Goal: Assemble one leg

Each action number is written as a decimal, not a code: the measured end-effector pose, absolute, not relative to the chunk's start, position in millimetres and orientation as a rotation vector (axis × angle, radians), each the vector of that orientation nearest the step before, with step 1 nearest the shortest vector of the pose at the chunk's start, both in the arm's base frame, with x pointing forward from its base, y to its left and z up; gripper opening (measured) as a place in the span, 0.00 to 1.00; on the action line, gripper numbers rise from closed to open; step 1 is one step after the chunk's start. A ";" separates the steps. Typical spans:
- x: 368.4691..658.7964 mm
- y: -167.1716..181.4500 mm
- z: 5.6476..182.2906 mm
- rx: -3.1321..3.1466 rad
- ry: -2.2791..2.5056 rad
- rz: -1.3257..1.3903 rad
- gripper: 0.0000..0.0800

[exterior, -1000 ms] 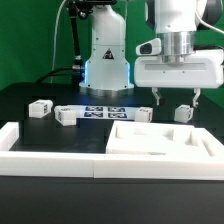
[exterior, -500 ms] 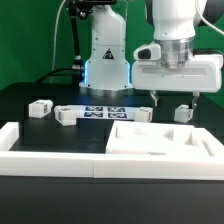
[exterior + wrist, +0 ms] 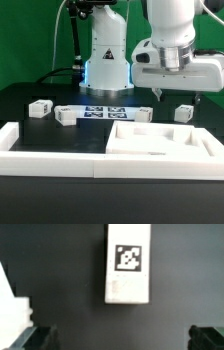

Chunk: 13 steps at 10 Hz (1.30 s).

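The leg should be held by its tagged body [image 3: 183,114] [image 3: 128,261] next, so my gripper can assemble it onto the white square panel.
Several legs lie on the black table, each a short white post with tags: one [image 3: 184,112] just below my gripper [image 3: 178,95], one [image 3: 143,113] next to the marker board, and two at the exterior view's left [image 3: 66,115] [image 3: 40,108]. My gripper hangs open and empty a little above the table. In the wrist view a leg [image 3: 128,263] lies lengthwise ahead of the gripper [image 3: 120,339]. It is outside the jaws, and the dark fingertips [image 3: 36,336] stand wide apart with nothing between them.
The marker board [image 3: 100,111] lies at mid table. A large white square panel [image 3: 128,146] lies in front at the exterior view's right, and a white raised frame [image 3: 30,150] runs along the front. The robot base [image 3: 107,55] stands at the back. A white corner [image 3: 12,314] shows beside one fingertip.
The gripper has turned, staying open above the right-hand leg. No part on the table has moved.
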<state>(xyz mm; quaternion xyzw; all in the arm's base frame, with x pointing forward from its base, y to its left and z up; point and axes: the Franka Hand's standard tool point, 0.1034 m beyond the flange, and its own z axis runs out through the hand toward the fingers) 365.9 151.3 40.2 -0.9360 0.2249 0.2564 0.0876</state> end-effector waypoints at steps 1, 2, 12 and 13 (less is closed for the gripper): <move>362.1 155.3 39.0 -2.764 0.652 0.840 0.81; 358.5 156.9 37.9 -2.727 0.639 0.933 0.81; 334.9 159.0 6.4 -2.676 0.618 1.093 0.67; 334.9 159.0 6.4 -2.676 0.618 1.093 0.49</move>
